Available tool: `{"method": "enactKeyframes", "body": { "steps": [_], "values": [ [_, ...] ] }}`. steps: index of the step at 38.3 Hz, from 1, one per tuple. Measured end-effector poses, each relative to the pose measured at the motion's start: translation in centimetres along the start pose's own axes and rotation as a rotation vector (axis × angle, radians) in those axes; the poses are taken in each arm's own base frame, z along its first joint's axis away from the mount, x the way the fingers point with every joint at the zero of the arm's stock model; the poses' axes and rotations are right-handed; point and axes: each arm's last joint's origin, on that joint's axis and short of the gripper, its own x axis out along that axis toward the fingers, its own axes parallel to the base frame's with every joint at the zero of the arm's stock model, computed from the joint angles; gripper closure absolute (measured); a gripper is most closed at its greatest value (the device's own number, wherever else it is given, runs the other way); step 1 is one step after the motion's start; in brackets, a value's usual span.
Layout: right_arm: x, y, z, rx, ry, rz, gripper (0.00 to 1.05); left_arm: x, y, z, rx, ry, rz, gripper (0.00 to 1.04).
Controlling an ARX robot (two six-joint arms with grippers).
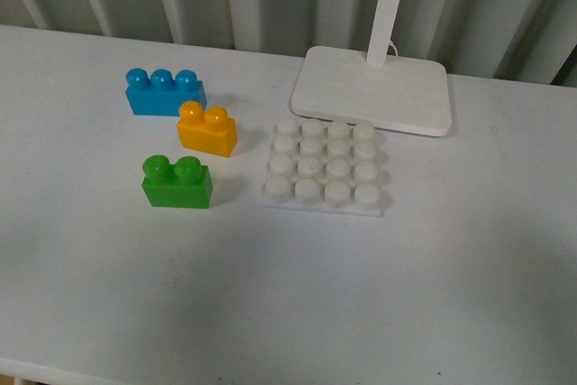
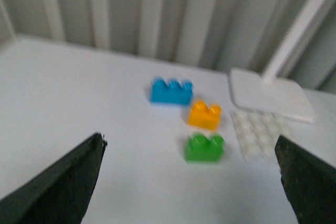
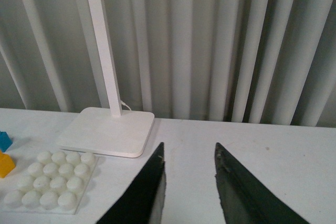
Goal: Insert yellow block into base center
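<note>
The yellow block [image 2: 205, 115] should sit in the base's center [image 2: 261, 133], so my left gripper should next grab the block by its short ends.
The yellow block [image 1: 207, 128] stands on the white table between the blue and green bricks, left of the base [image 1: 325, 167], a white square plate with a 4x4 grid of studs. Both also show in the left wrist view, the block [image 2: 205, 115] and the base [image 2: 261, 134]. My left gripper [image 2: 190, 142] is open and empty, above the table short of the bricks. My right gripper [image 3: 189, 150] is shut and empty, over bare table to the right of the base [image 3: 51, 178]. A sliver of the yellow block [image 3: 5, 164] shows there. Neither gripper shows in the front view.
A blue three-stud brick [image 1: 164, 91] lies behind the yellow block and a green two-stud brick [image 1: 177, 181] in front of it. A white lamp foot [image 1: 371, 89] with an upright pole [image 1: 388, 6] stands just behind the base. A pleated curtain backs the table.
</note>
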Motion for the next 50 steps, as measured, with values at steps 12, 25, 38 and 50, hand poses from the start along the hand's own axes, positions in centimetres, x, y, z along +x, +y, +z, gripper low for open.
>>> {"method": "enactKeyframes", "body": {
  "steps": [12,25,38,50],
  "values": [
    [0.0,0.0,0.0,0.0,0.001,0.002,0.18,6.9,-5.0,1.2,-0.174,0.341,-0.149,0.06],
    [0.0,0.0,0.0,0.0,0.001,0.002,0.09,16.4,-10.6,-0.3,-0.046,0.508,-0.218,0.06],
    [0.0,0.0,0.0,0.0,0.001,0.002,0.09,23.3,-12.9,-3.1,0.09,0.587,-0.182,0.06],
    [0.0,0.0,0.0,0.0,0.001,0.002,0.09,27.3,-11.2,-4.0,0.198,0.614,-0.117,0.06]
  ]
}}
